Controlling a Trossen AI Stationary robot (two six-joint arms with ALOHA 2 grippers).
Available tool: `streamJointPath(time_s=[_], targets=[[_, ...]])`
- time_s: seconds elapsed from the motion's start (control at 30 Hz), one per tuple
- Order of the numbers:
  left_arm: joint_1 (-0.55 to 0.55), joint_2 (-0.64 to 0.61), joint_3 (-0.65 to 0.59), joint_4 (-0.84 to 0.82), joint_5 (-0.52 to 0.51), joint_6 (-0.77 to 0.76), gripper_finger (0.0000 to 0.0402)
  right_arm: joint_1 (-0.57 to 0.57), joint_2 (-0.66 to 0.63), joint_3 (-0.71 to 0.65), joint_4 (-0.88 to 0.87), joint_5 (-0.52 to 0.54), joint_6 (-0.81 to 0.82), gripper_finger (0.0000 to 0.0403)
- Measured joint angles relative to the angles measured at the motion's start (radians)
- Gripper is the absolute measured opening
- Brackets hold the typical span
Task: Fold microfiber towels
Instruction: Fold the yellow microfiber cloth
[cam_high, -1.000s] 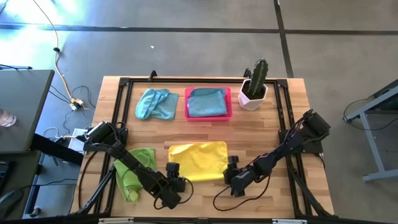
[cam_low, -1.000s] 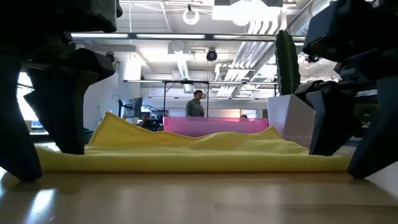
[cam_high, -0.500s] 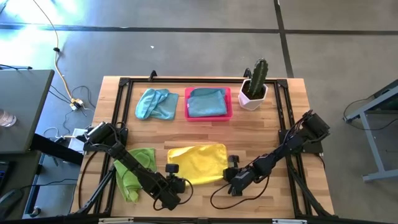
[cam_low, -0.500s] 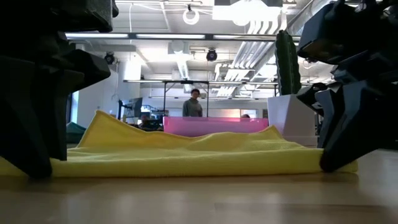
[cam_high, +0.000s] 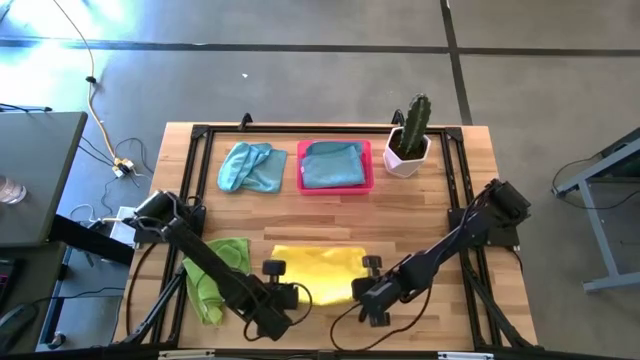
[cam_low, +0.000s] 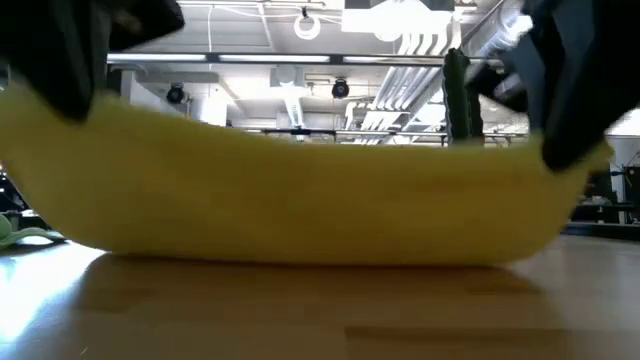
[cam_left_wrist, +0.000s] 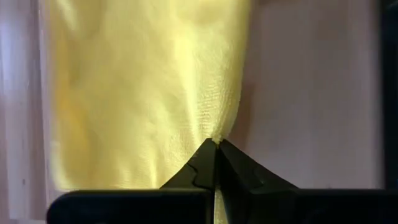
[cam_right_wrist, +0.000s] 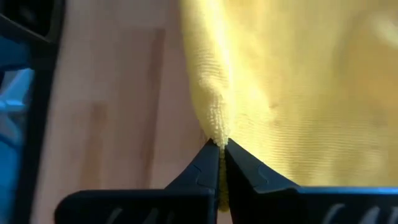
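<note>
The yellow towel's raised near corner sits short of its far edge (cam_high: 320, 248), so my left gripper carries the corner to that edge next before opening.
The yellow microfiber towel (cam_high: 318, 268) lies at the table's near middle, its near edge raised and its far part on the wood. My left gripper (cam_high: 297, 296) is shut on its near left corner and my right gripper (cam_high: 356, 293) on its near right corner. In the low view the towel (cam_low: 300, 200) hangs between the two grippers as a sagging band. A lime green towel (cam_high: 214, 275) lies crumpled at the near left. One light blue towel (cam_high: 250, 167) lies at the far left, and another (cam_high: 333, 163) sits in the pink tray (cam_high: 366, 168). My left gripper pinches the yellow towel's near left corner (cam_left_wrist: 215, 138) between its two shut fingertips (cam_left_wrist: 202, 165), slanting down from the left. The corner is lifted clear and the cloth falls away from it to the table. My right gripper pinches the near right corner (cam_right_wrist: 219, 135) between its shut fingertips (cam_right_wrist: 239, 167), slanting down from the right. That corner is off the table. The edge between both grippers sags slack in the middle (cam_low: 300, 255).
A cactus in a white pot (cam_high: 409, 135) stands at the far right, beside the pink tray. A black frame (cam_high: 195, 135) runs along the table's edges. Bare wood lies right of the yellow towel.
Both grippers have shut on the yellow towel's near corners and risen. The near edge has lifted off the table and sags between them, while the far part has stayed on the wood.
</note>
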Motion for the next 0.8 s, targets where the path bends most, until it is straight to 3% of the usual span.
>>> streamJointPath(time_s=[0.27, 0.43, 0.6, 0.8], targets=[[-0.017, -0.061, 0.207, -0.036, 0.092, 0.051, 0.0001, 0.019, -0.003, 0.355, -0.366, -0.025, 0.000, 0.0001], [-0.031, -0.104, 0.251, -0.048, 0.067, 0.090, 0.0001, 0.030, -0.005, 0.478, -0.496, 0.015, -0.001, 0.0001], [-0.020, -0.099, 0.213, -0.106, -0.042, 0.060, 0.0001, -0.001, -0.005, 0.397, -0.499, 0.079, -0.001, 0.0001], [0.033, -0.094, 0.043, -0.118, -0.128, -0.027, 0.0001, -0.080, -0.004, 0.199, -0.443, 0.196, -0.005, 0.0000]])
